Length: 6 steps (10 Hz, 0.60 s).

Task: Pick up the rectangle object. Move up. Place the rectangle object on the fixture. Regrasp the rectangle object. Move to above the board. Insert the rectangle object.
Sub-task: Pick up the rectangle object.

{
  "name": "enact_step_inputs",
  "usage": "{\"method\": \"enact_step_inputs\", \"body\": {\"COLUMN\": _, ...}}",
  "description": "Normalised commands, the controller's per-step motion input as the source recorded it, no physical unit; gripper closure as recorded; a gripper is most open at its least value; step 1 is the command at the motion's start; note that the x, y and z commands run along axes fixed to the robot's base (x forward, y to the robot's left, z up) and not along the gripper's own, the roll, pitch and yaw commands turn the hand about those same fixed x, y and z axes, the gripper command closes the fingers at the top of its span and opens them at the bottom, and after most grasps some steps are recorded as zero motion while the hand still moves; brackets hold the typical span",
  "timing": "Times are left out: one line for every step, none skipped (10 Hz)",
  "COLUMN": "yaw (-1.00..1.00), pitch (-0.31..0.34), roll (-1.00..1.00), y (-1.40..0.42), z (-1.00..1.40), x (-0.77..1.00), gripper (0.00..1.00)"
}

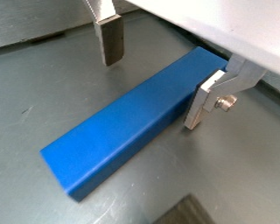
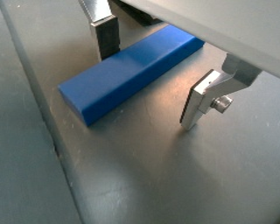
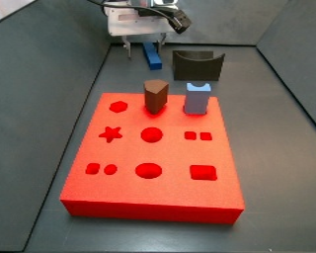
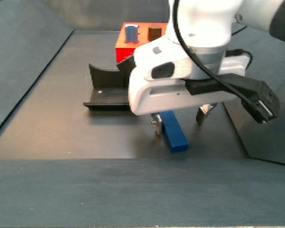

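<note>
I need to grip the bar across one end (image 3: 150,47) with my gripper next. Then I can set the blue rectangle object on the fixture (image 3: 197,66) for regrasping.
The rectangle object (image 1: 130,122) is a long blue bar lying flat on the grey floor, seen in both wrist views (image 2: 129,72). My gripper (image 1: 157,74) is low over one end of it and open. The bar passes between the two fingers (image 1: 112,44), and neither pad presses on it. In a side view the gripper (image 3: 137,40) hangs behind the red board (image 3: 154,173), with the blue bar (image 3: 150,55) under it. The dark fixture (image 3: 197,66) stands beside the bar. From the opposite side view, the bar (image 4: 176,135) lies under the gripper (image 4: 181,116), apart from the fixture (image 4: 107,91).
A brown peg (image 3: 155,96) and a short pale-blue peg (image 3: 197,100) stand upright on the board's far edge. Dark walls close in the work area on both sides. The board (image 4: 134,36) shows behind the arm.
</note>
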Motion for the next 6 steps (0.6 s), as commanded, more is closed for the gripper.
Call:
{"method": "enact_step_inputs", "body": {"yaw": 0.00, "pitch": -0.444, "roll": -0.27, "y": 0.13, "z": -0.20, "x": -0.08, "gripper": 0.00}}
{"method": "enact_step_inputs", "body": {"yaw": 0.00, "pitch": -0.467, "roll": -0.17, "y": 0.00, "z": -0.26, "x": -0.09, "gripper": 0.00}}
{"method": "enact_step_inputs", "body": {"yaw": 0.00, "pitch": -0.469, "roll": -0.16, "y": 0.00, "z": -0.26, "x": -0.09, "gripper": 0.00}}
{"method": "enact_step_inputs", "body": {"yaw": 0.00, "pitch": -0.450, "roll": -0.09, "y": 0.00, "z": -0.34, "x": -0.13, "gripper": 0.00}}
{"method": "enact_step_inputs", "body": {"yaw": 0.00, "pitch": -0.196, "roll": 0.00, "y": 0.00, "z": -0.11, "x": -0.07, "gripper": 0.00}}
{"method": "enact_step_inputs", "body": {"yaw": 0.00, "pitch": -0.003, "roll": 0.00, "y": 0.00, "z": 0.00, "x": 0.00, "gripper": 0.00}}
